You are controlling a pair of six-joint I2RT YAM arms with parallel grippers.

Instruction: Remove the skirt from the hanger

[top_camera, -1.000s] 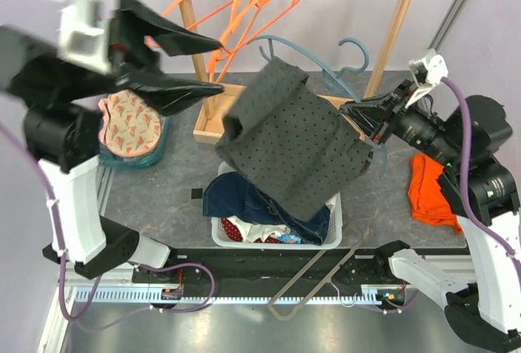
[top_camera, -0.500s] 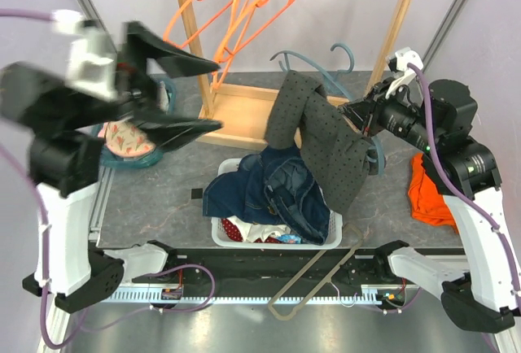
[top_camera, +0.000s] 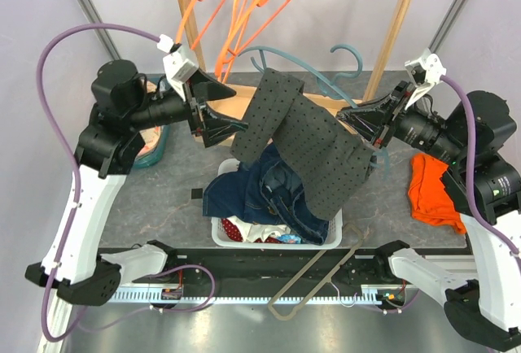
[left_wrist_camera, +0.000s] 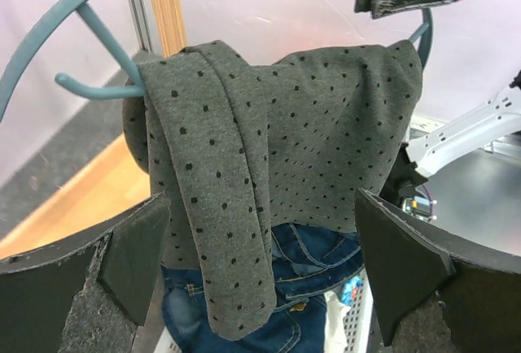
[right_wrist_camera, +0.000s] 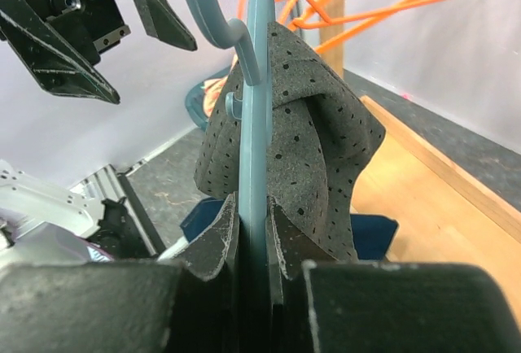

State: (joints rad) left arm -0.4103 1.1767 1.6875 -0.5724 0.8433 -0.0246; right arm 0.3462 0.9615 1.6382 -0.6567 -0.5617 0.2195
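Observation:
My left gripper grabs the grey dotted garment (top_camera: 309,150) by its hanging flap opposite my right gripper next, leaving the hanger free, to pull the garment off.
Only a scrap of dark red, white-dotted fabric (top_camera: 234,228) shows in the white basket, under the jeans; I cannot tell if it is the skirt. Several orange hangers (top_camera: 244,3) hang bare on the wooden rail and also show in the right wrist view (right_wrist_camera: 391,3). My right gripper (top_camera: 358,115) (right_wrist_camera: 252,223) is shut on a grey-blue hanger (top_camera: 281,50) (right_wrist_camera: 259,60) that carries a grey dotted garment (top_camera: 309,150) (left_wrist_camera: 309,125) (right_wrist_camera: 317,141) above the basket. My left gripper (top_camera: 232,109) (left_wrist_camera: 264,263) is open, close to the garment's left edge, apart from it.
The white basket (top_camera: 334,235) holds blue jeans (top_camera: 269,194). A wooden rack (top_camera: 391,36) stands at the back. A tub with a floral garment (top_camera: 146,145) is at the left, an orange cloth (top_camera: 431,190) at the right. A tan hanger (top_camera: 317,272) lies at the near edge.
My left arm has swung down and right, bringing its open gripper up to the grey garment. The garment has swung and spread out again on the hanger my right gripper holds.

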